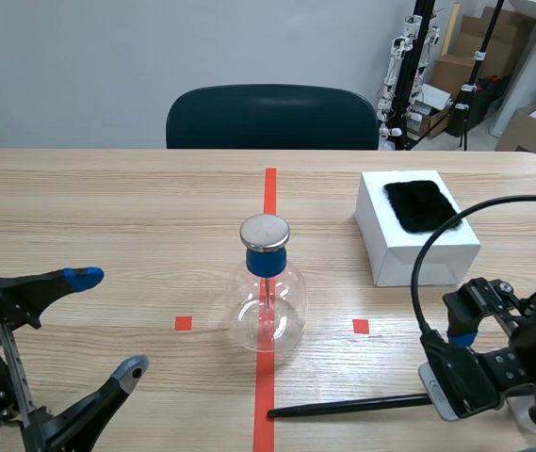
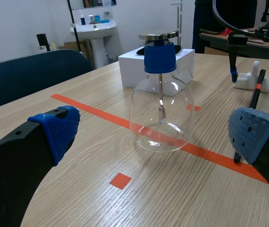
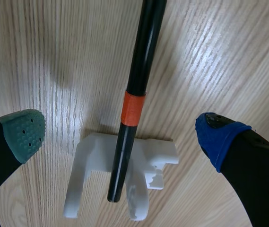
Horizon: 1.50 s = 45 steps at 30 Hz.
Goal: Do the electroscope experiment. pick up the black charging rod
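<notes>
The right gripper grabs the rod by its orange band (image 3: pixel 133 108) next, to pick up the black charging rod from the rod's white cradle.
The black charging rod (image 1: pixel 352 406) lies flat near the table's front edge, right of the red tape line. One end, ringed by an orange band (image 3: pixel 133 108), rests in a small white cradle (image 3: pixel 92 165). My right gripper (image 1: pixel 448 365) hangs open just above that end, one pad on each side of the rod (image 3: pixel 143 56), not touching it. My left gripper (image 1: pixel 107 325) stands open at the front left with nothing between its fingers. In the left wrist view the rod (image 2: pixel 254 100) and cradle (image 2: pixel 247 80) show past the flask.
A glass electroscope flask (image 1: pixel 268 297) with a blue neck and metal cap stands on the red tape line at mid-table, ahead of my left gripper (image 2: pixel 155 135). A white box (image 1: pixel 395 250) topped with black fur (image 1: pixel 421 205) sits at the right. A dark chair (image 1: pixel 272 118) is behind the table.
</notes>
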### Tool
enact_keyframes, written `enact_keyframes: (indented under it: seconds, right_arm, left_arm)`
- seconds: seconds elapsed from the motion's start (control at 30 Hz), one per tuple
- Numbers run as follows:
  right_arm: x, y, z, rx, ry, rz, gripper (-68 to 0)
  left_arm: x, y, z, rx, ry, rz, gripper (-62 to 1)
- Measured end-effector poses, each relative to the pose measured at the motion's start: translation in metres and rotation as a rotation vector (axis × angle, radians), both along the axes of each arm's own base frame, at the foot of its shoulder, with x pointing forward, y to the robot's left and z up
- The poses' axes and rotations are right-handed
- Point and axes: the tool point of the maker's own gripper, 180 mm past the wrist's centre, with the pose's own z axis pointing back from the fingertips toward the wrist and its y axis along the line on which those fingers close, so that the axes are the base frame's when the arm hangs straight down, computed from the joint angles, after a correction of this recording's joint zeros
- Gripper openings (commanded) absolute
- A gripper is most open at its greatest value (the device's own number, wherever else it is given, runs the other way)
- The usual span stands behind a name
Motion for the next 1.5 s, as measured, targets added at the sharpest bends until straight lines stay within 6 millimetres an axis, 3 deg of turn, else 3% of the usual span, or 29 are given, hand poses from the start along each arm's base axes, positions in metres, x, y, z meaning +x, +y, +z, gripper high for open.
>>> enact_keyframes:
  seconds: [0.33, 0.73, 1.5]
  right_arm:
    - [0.01, 0.004, 0.002, 0.034, 0.041, -0.118, 0.4]
    - [0.004, 0.018, 0.0, 0.035, 0.089, -0.172, 0.4]
    - [0.006, 0.009, -0.014, -0.038, 0.106, -0.21, 0.4]
  left_arm:
    - [0.0, 0.0, 0.0, 0.0, 0.0, 0.0, 1.4]
    - [0.0, 0.0, 0.0, 0.0, 0.0, 0.0, 1.4]
    - [0.0, 0.0, 0.0, -0.002, 0.0, 0.002, 1.4]
